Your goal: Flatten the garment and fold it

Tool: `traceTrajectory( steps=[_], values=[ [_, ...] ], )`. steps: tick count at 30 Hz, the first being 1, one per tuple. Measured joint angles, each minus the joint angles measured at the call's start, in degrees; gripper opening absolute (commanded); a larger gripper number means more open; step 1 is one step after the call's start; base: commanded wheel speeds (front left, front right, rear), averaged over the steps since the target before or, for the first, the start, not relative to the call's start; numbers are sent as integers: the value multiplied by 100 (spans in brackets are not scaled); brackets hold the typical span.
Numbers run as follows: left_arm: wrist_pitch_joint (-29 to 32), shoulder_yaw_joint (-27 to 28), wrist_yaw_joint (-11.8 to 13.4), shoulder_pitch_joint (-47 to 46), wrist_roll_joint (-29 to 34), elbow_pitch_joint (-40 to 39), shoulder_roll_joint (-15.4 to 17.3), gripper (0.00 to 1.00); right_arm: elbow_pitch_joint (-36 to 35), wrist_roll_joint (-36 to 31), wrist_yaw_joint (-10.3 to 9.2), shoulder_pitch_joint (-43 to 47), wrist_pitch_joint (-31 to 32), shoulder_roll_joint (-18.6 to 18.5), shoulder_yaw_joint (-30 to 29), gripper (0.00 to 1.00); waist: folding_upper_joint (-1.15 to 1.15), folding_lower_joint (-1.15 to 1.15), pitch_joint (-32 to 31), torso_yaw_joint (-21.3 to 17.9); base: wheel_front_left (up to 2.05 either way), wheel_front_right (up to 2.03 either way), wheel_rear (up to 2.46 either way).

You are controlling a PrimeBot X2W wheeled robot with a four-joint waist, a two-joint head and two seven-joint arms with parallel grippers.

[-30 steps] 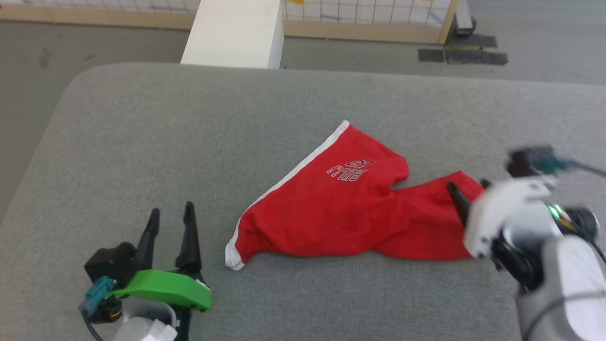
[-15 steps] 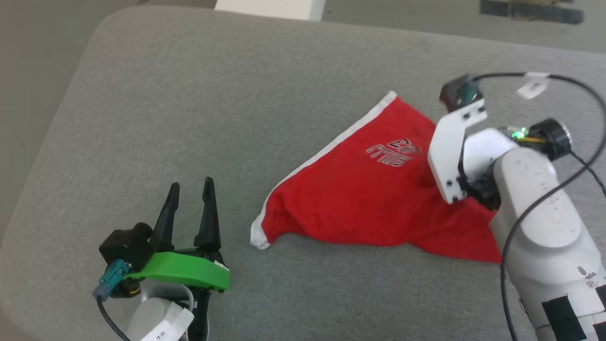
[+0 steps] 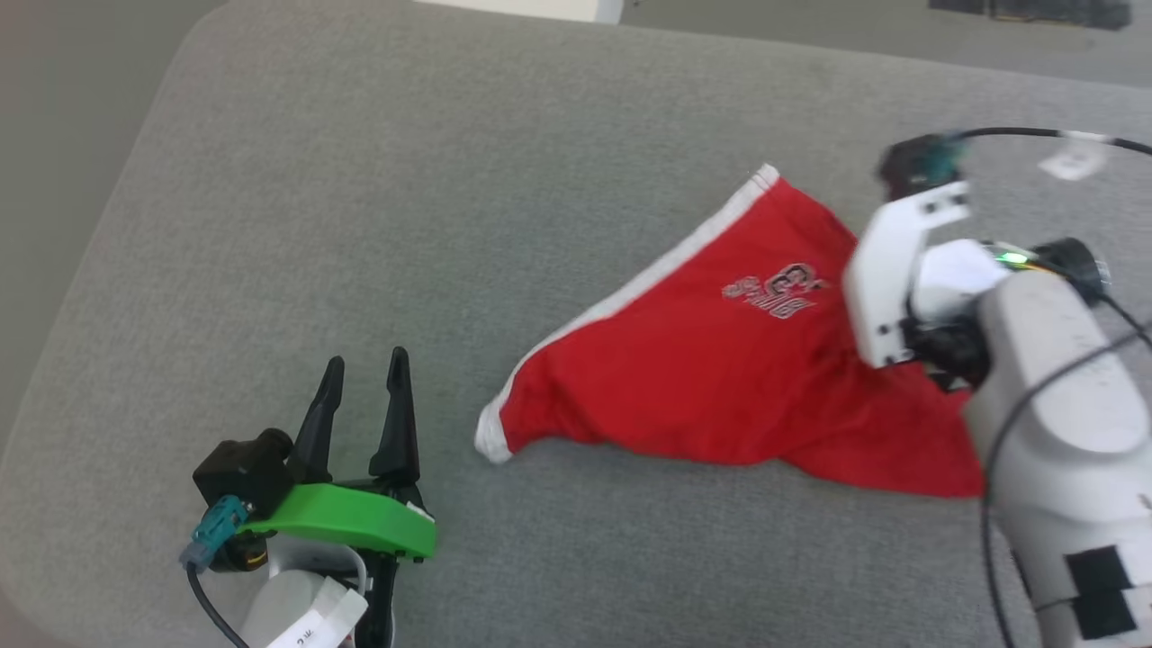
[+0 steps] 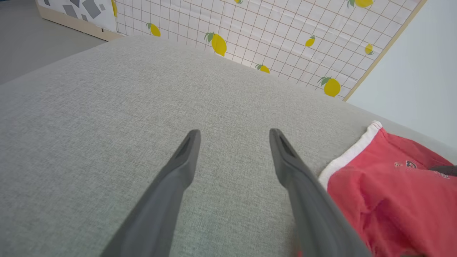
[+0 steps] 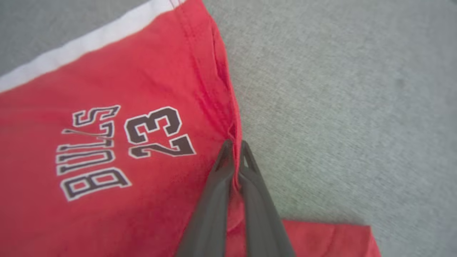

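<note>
My left gripper pinches the garment by its white top corner [image 3: 493,433] next, where the garment's edge sticks out, since the red cloth [image 3: 670,394] is slack and crumpled.
The garment [image 3: 720,378], red shorts with a white side stripe and "BULLS 23" lettering, lies crumpled on the grey cushion [image 3: 450,180] right of centre. In the right wrist view my right gripper [image 5: 234,144] is shut on the garment [image 5: 107,142], pinching a fold of its red edge beside the lettering. In the head view the white wrist hides those fingers. My left gripper [image 3: 364,369] stands open low on the left, nothing between its fingers, a short way left of the garment's white-trimmed corner [image 4: 351,151]. The left gripper [image 4: 234,134] points across bare cushion.
The cushion's rounded left edge [image 3: 126,207] drops to the floor. A black cable [image 3: 1035,135] loops over my right arm [image 3: 1062,387]. A lemon-patterned grid panel [image 4: 267,32] stands beyond the cushion's far side.
My right gripper has moved onto the garment's edge and shut on a fold of it. The head camera has tilted down and shifted. The left gripper has stayed open in place.
</note>
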Motion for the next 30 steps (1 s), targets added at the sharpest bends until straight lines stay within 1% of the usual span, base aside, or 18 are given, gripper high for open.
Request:
traceTrajectory(
  steps=[3, 7, 9, 13, 14, 15, 16, 18, 21, 24, 27, 30],
  values=[
    [0, 24, -26, -2, 7, 45, -4, 100, -144, 55, 0, 201, -216, -110, -525, 0, 0, 0, -102, -125, 0, 0, 0],
    [0, 26, -44, 1, 13, 101, -9, 100, -420, 69, -1, 712, -293, -254, -1199, 0, 0, 0, -251, -291, 0, 0, 0],
    [-1, 31, -49, 5, 11, 125, -9, 100, -568, 52, -1, 1082, -259, -231, -1524, 0, 0, 0, -311, -383, 0, 0, 0],
    [0, 14, -78, 8, 2, 207, -11, 100, -853, 25, 0, 1547, -213, -58, -1851, 0, 0, 0, -382, -538, 0, 0, 0],
    [0, 16, -91, 9, 2, 229, -11, 100, -932, 31, -1, 1606, -283, 4, -1896, 30, 0, 0, -394, -574, 0, 0, 0],
    [0, 19, -92, 9, 1, 255, -11, 100, -1001, 62, -1, 1659, -374, 74, -1939, 96, 0, 0, -407, -609, 0, 0, 0],
    [0, 16, -92, 10, -3, 277, -11, 100, -1071, 125, -1, 1722, -499, 152, -2016, 100, 0, 0, -423, -639, 0, 0, 0],
    [0, 5, -93, 10, -5, 305, -11, 100, -1235, 256, -1, 1828, -773, 249, -2135, 100, 0, 0, -462, -678, 0, 0, 0],
    [1, -11, -101, 9, -51, 408, -13, 100, -1615, 503, -1, 1912, -1357, 345, -2423, 100, 0, 0, -532, -715, 0, 0, 0],
    [174, -48, -115, -26, -166, 475, -12, 100, -1967, 683, -1, 2079, -1771, 386, -2660, 100, 0, 0, -601, -744, 0, 0, 0],
    [609, -104, -118, -333, -357, 563, -8, 100, -2253, 692, -2, 2341, -1906, 422, -2736, 100, 0, 0, -646, -787, 0, 0, 0],
    [1336, -155, -85, -957, -475, 760, 13, 100, -2480, 692, -2, 2473, -1911, 460, -2704, 100, 0, 0, -652, -855, 0, 0, 0]
  ],
)
